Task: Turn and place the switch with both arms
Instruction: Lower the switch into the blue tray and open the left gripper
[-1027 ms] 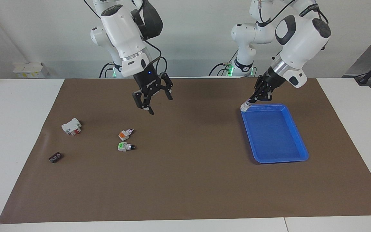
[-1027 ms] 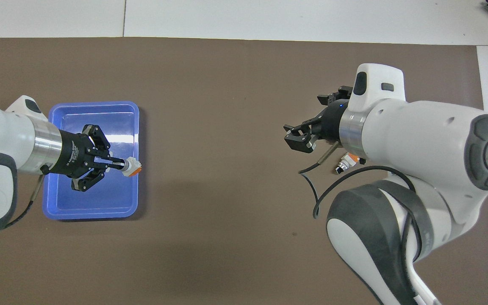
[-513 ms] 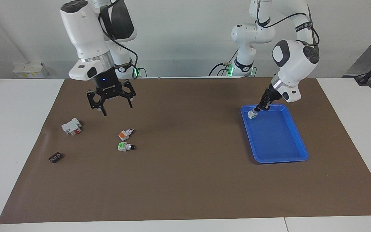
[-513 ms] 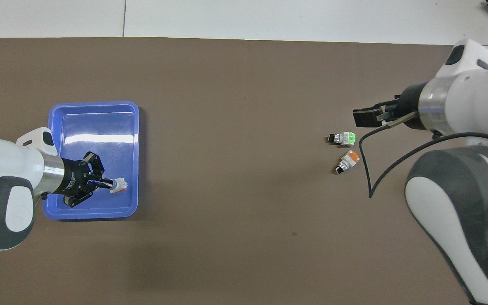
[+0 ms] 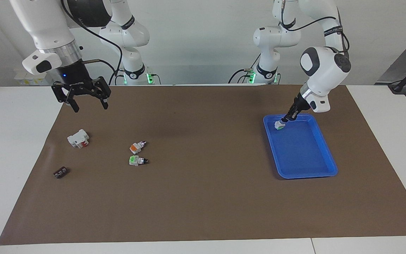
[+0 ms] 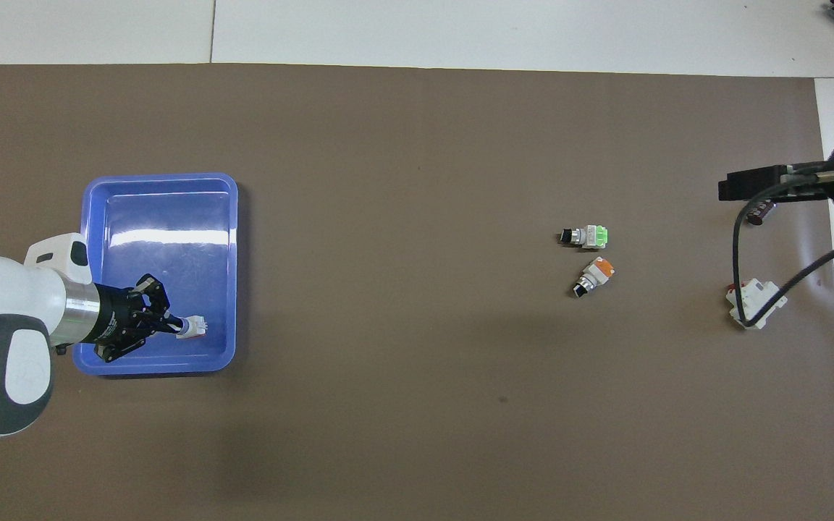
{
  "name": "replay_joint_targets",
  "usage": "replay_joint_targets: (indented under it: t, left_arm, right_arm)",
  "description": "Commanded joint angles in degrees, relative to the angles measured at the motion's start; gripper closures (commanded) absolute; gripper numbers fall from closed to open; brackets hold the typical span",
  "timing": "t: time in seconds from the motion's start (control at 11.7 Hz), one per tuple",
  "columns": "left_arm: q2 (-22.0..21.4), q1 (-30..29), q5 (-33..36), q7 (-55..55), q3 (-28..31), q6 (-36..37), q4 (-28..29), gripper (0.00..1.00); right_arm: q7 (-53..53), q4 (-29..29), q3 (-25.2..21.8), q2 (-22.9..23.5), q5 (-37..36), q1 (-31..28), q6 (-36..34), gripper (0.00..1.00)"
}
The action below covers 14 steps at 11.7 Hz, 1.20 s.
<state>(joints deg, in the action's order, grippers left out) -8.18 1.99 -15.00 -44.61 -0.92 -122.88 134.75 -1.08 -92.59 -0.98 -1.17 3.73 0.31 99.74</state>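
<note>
The whitish switch is low over the blue tray's bottom, inside the tray's rim, so it is time for my left gripper to release the switch.
The switch [image 5: 279, 125] has a whitish body and an orange face. It is low in the corner of the blue tray [image 5: 307, 175] nearest the robots and toward the table's middle. My left gripper [image 5: 283, 121] is shut on its knob end and slants down into the tray. In the overhead view the switch [image 6: 192, 328] sticks out of the left gripper [image 6: 174, 325] over the tray [image 6: 160, 176]. I cannot tell if it touches the tray floor. My right gripper [image 5: 89, 106] is open and empty, raised over the mat's edge at the right arm's end [image 6: 739, 189].
An orange-faced switch with a silvery tip [image 5: 137, 146] and a green-faced switch [image 5: 136, 161] lie side by side on the brown mat. A white block with a red part [image 5: 78, 138] and a small black part [image 5: 60, 172] lie toward the right arm's end.
The left gripper has carried the switch from over the tray's rim down into its corner. The right arm has swung from the table's middle out to its own end.
</note>
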Motion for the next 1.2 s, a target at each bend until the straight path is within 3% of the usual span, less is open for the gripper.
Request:
replay_joint_targets:
  t: [0.0, 0.17, 0.34, 0.6, 0.77, 0.94, 1.03, 1.11]
  left_arm:
    - [-1.7, 0.6, 0.8, 7.0, -0.3, -0.6, 0.6, 0.91]
    - [-2.2, 0.6, 0.9, 8.7, -0.4, -0.4, -0.7, 0.69]
    - [-3.4, 0.5, 0.9, 14.0, -0.3, 0.2, -0.7, 0.59]
    - [-6.7, -0.2, 0.9, 23.7, -0.3, 4.6, -4.3, 0.58]
    - [-6.5, -0.3, 0.9, 34.3, -0.3, 8.1, -8.9, 0.57]
    - [-5.9, -0.1, 1.6, 43.6, -0.4, 10.4, -13.4, 0.50]
    - [-5.0, 0.4, 4.4, 46.3, -0.5, 11.4, -16.7, 0.34]
    - [-3.5, 0.6, 7.3, 48.8, -0.6, 11.7, -19.6, 0.04]
  right_arm:
    - [1.4, 4.5, -2.6, -0.3, -1.1, -1.2, -8.9, 0.00]
    - [1.3, 2.8, -2.4, -1.5, -0.6, -2.8, -10.2, 0.00]
    - [0.9, 1.5, -2.4, -2.5, -0.8, -3.1, -10.9, 0.00]
    - [2.0, -1.6, -1.7, -5.0, -4.5, -2.7, -12.8, 0.00]
    - [4.2, -1.6, 1.1, -5.2, -7.9, -2.7, -12.7, 0.00]
    - [10.1, -0.6, 1.0, -4.5, -4.6, -2.4, -12.3, 0.00]
    - [10.3, 0.3, 0.9, -4.4, -2.6, -2.4, -12.8, 0.00]
    - [10.0, 0.4, 0.8, -4.3, -2.8, -2.4, -12.9, 0.00]
